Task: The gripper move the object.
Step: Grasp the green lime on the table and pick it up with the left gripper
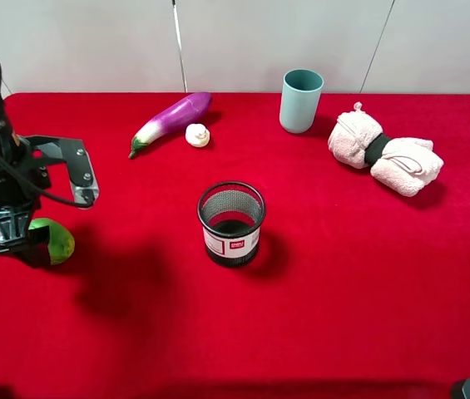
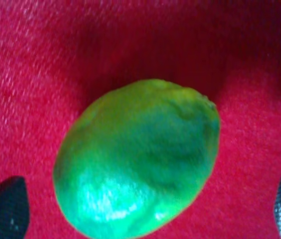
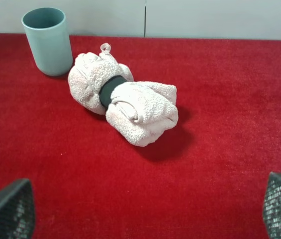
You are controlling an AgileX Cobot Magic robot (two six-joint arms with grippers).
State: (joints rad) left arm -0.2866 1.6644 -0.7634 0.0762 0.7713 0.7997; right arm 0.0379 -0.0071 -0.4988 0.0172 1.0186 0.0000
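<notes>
I need to grab the green lime by its rounded middle (image 1: 56, 241) (image 2: 136, 162) with my left gripper next, so that I can move it.
The bright-green lime (image 1: 56, 239) lies on the red cloth at the left side of the table. My left gripper (image 1: 38, 243) is lowered over it, open, with a finger on each side. In the left wrist view the lime (image 2: 140, 159) fills the middle, and the black fingertips (image 2: 3, 206) stand apart from it at both lower corners, with red cloth showing between. My right gripper (image 3: 145, 209) is open and empty, far from the lime, and faces the rolled towel.
A black mesh cup (image 1: 231, 222) stands mid-table. A purple eggplant (image 1: 172, 120) and white garlic (image 1: 197, 135) lie at the back. A teal cup (image 1: 301, 100) and a rolled pink towel (image 1: 384, 154) are at the back right, also in the right wrist view (image 3: 125, 102).
</notes>
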